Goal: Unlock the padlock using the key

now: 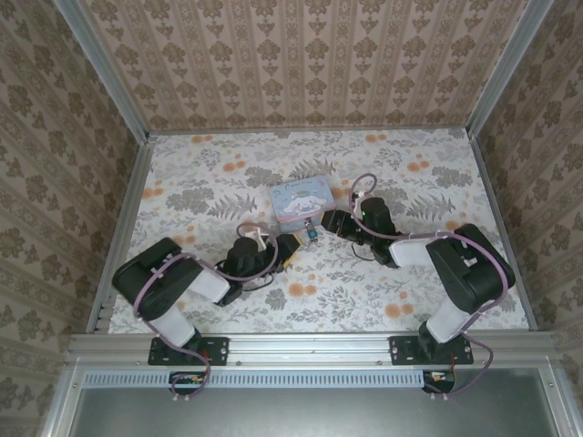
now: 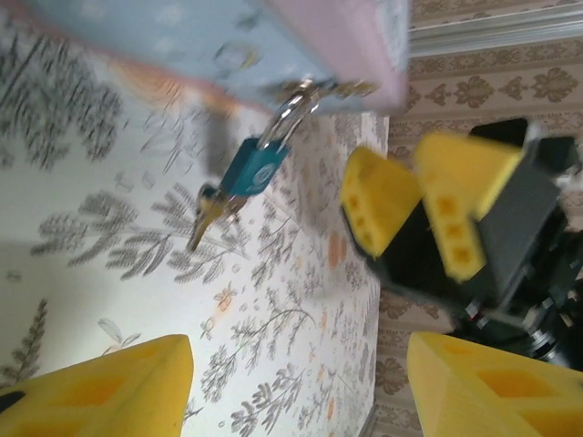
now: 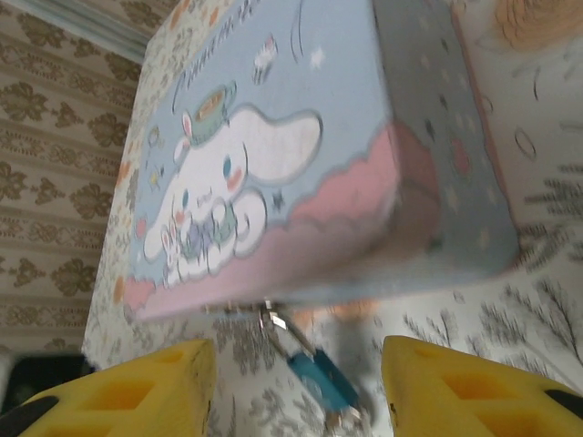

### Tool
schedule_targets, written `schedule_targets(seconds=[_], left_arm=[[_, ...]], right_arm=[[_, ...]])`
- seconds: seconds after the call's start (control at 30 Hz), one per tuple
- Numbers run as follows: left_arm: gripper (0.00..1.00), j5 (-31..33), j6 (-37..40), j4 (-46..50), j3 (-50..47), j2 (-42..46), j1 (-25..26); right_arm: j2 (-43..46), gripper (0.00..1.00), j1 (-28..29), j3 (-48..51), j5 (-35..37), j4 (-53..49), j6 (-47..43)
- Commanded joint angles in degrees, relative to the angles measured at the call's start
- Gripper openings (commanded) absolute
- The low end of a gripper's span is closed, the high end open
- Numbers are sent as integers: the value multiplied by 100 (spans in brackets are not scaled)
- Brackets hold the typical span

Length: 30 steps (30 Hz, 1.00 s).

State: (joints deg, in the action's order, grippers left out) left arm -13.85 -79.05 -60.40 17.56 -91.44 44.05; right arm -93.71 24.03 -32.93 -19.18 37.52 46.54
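Observation:
I need to grab the teal padlock [image 1: 311,233] by the broad sides of its body next with my right gripper. The shackle will then stay free for unhooking from the box.
The tiny teal padlock [image 2: 253,167] hangs by its thin silvery shackle [image 2: 290,109] from the clasp of the pastel cartoon tin [image 2: 228,41]. A brass key [image 2: 209,214] sticks out of its lower end. In the top view the padlock [image 1: 311,233] lies just in front of the tin [image 1: 299,200], between both grippers. My left gripper [image 2: 301,391] is open, a short way from the padlock with nothing between its yellow fingers [image 2: 100,391]. My right gripper [image 3: 296,401] is open too, with the padlock [image 3: 319,381] and key [image 3: 351,419] low between its fingers, untouched.
The tin [image 3: 301,155] stands mid-table on the floral cloth [image 1: 209,182]. Patterned walls close in the table on three sides. The right gripper [image 2: 428,209] faces the left gripper [image 1: 291,248] closely across the padlock. A metal rail [image 1: 310,346] runs along the near edge.

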Motion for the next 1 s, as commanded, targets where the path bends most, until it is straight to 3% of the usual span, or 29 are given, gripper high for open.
schedule_targets(seconds=[0.0,0.13,0.23,0.43,0.63,0.97], left_arm=[[67,-187,820,1877,554,773,-257],[76,65,2038,4443,1561,1644,-563],[79,110,2703,5575,2197,1781,-936],[83,-80,3551,6765,3257,1354,-1637],[85,230,4444,7923,4398,726,-1751],[85,147,4568,8083,4916,253,-1751]], right_arm=[[331,52,-3,278,-276,-32,-283],[399,51,14,382,-380,-390,-811],[279,51,39,292,-436,-557,-1178],[-178,52,93,-22,-524,-590,-1724],[-587,52,203,-349,-585,-602,-1992],[-1060,51,410,-744,-458,-875,-2458]])
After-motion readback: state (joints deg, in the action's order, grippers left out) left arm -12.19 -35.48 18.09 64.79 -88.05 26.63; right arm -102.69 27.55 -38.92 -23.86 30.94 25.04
